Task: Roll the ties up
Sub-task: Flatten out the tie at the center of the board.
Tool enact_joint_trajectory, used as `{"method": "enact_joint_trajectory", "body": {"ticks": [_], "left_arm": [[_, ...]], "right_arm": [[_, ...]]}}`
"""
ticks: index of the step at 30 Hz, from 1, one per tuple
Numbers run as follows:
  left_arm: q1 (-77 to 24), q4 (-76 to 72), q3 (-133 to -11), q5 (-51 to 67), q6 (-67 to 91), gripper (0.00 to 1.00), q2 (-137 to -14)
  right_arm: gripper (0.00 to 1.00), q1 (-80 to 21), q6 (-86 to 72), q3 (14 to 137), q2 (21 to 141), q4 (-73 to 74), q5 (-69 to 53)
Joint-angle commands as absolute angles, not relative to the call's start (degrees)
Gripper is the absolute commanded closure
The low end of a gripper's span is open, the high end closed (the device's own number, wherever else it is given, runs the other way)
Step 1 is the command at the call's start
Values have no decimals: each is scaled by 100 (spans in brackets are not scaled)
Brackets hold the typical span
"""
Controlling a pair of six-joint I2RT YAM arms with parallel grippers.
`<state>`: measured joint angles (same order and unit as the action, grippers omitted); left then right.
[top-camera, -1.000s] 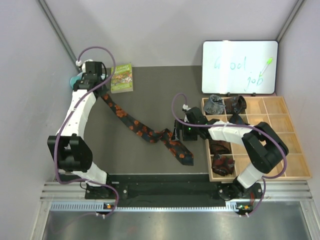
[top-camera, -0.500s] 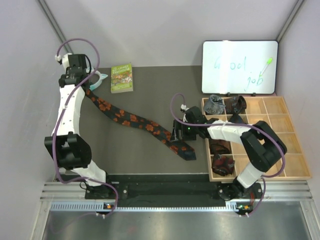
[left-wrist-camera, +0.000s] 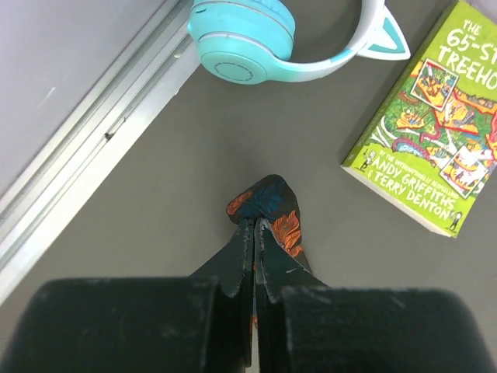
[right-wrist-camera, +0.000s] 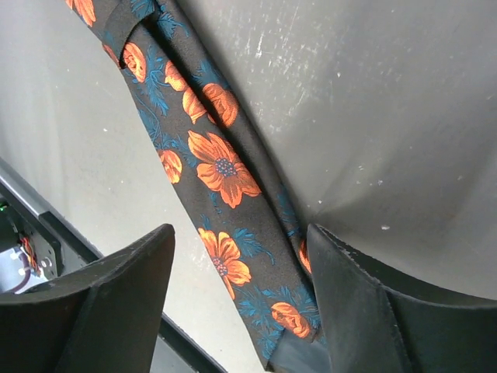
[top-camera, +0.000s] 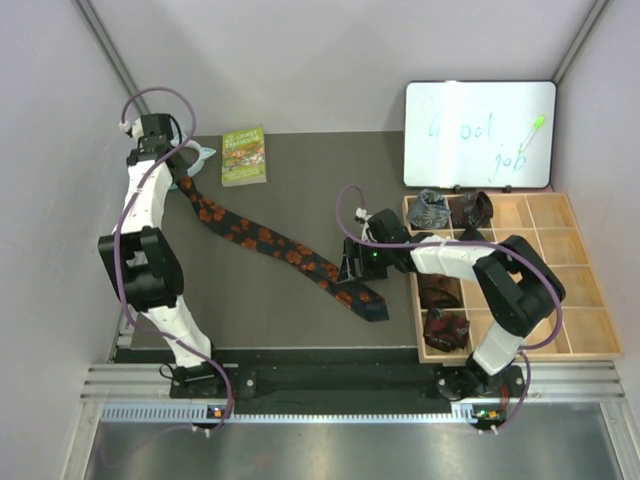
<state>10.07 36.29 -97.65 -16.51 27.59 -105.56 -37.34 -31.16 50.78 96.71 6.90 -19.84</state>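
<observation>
My right gripper grabs the tie (right-wrist-camera: 221, 167) next across its wide end (right-wrist-camera: 260, 266), opposite the tie's narrow tip, to stretch the tie straight for rolling.
A black tie with orange flower blotches (top-camera: 265, 240) lies stretched diagonally across the dark mat. My left gripper (top-camera: 172, 172) is shut on its narrow tip at the far left. In the left wrist view the tip (left-wrist-camera: 268, 203) pokes out past the closed fingertips of that gripper (left-wrist-camera: 255, 227). My right gripper (top-camera: 352, 268) is open over the tie's wide end. In the right wrist view the tie (right-wrist-camera: 221, 167) runs between the spread fingers (right-wrist-camera: 116, 311) of that gripper (right-wrist-camera: 241, 303). Its edge meets the right finger. Rolled ties sit in the tray: grey (top-camera: 430, 210), dark brown (top-camera: 470, 210), maroon (top-camera: 447, 328).
A wooden compartment tray (top-camera: 560, 250) stands at the right. A whiteboard (top-camera: 480, 135) leans behind it. A green book (top-camera: 243, 155) and teal headphones (top-camera: 203, 155) lie near my left gripper; they also show in the left wrist view as book (left-wrist-camera: 435, 132) and headphones (left-wrist-camera: 248, 39). A wall rail runs along the left.
My left gripper has moved left toward the wall with the tie's narrow end, pulling the tie straighter across the mat. The right gripper has stayed open over the wide end.
</observation>
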Motion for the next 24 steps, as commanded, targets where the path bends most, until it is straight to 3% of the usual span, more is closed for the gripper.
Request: {"method": "enact_joint_trajectory", "body": {"ticks": [1, 5, 8, 9, 14, 21, 23, 24], "left_arm": [[1151, 3129, -9607, -1494, 3023, 100, -10301], [1300, 3163, -9186, -1600, 2953, 100, -10073], [1467, 3208, -8879, -1573, 2883, 100, -9818], [1511, 3199, -8781, -1565, 2857, 100, -9652], [1591, 3243, -8132, -1556, 2900, 100, -9159], [1687, 3252, -7541, -1371, 2936, 100, -8552], [1705, 3278, -7428, -1336, 2918, 100, -8491], [1731, 3278, -7392, -1345, 2883, 100, -8429]], "right_arm": [[31, -3735, -2988, 5045, 9967, 1283, -1723], [29, -4103, -3050, 5448, 9949, 2011, -934], [16, -4604, -3234, 5879, 9914, 2863, 156], [1, -4858, -3321, 5984, 9923, 3257, 576], [1, -5457, -3656, 6556, 10072, 4411, 1616], [1, -5511, -3297, 6556, 10317, 4324, 1362], [5, -5519, -3173, 6627, 10608, 4438, 1371], [14, -5537, -3147, 6670, 10661, 4465, 1458]]}}
